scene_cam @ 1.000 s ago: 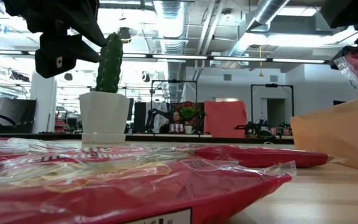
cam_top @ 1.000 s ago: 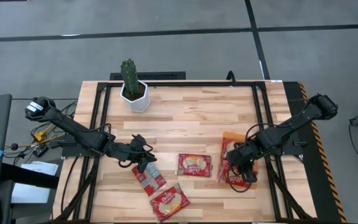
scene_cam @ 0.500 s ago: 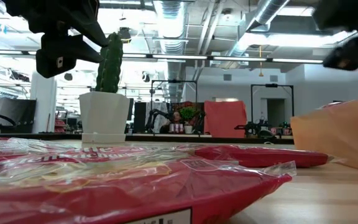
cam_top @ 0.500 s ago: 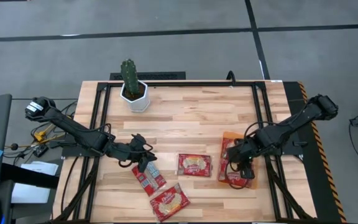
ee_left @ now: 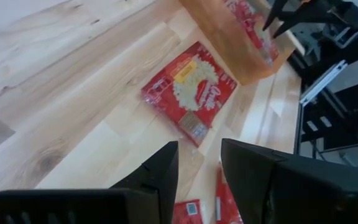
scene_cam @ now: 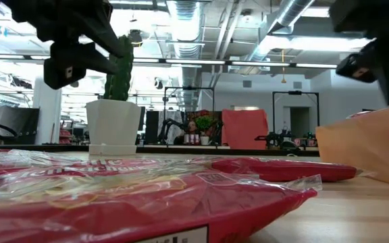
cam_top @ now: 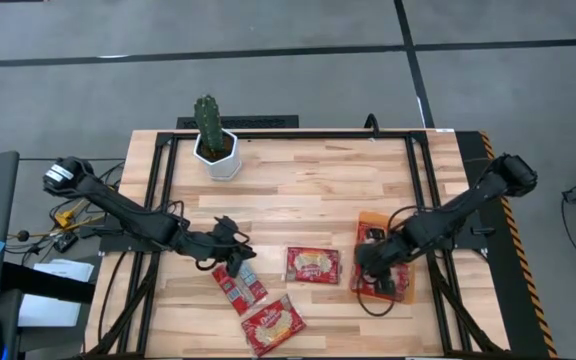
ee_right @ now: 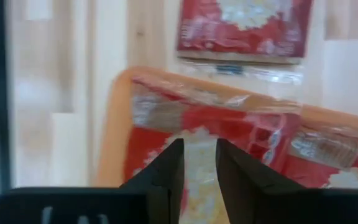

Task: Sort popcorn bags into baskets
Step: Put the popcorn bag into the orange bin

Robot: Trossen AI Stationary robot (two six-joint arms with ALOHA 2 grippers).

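My left gripper should drag and turn the middle popcorn bag on the table with closed fingertips next, as the bag still lies outside the orange tray.
Three red popcorn bags lie flat on the wooden table: one in the middle, one just under my left gripper, and one near the front edge. The orange tray stands at the right with more bags in it. My left gripper hovers narrowly open and empty above the table, left of the middle bag. My right gripper hangs narrowly open and empty over the tray's left part. In the low view the left arm and the right arm are both above the table.
A white hexagonal pot with a green cactus stands at the far left. Black frame rails run along the table's left, far and right sides. Bare wood lies between the cactus and the tray.
A red bag that hung at my right gripper over the tray a second ago no longer shows there. My right gripper has gone a little toward the table's left edge, staying over the tray.
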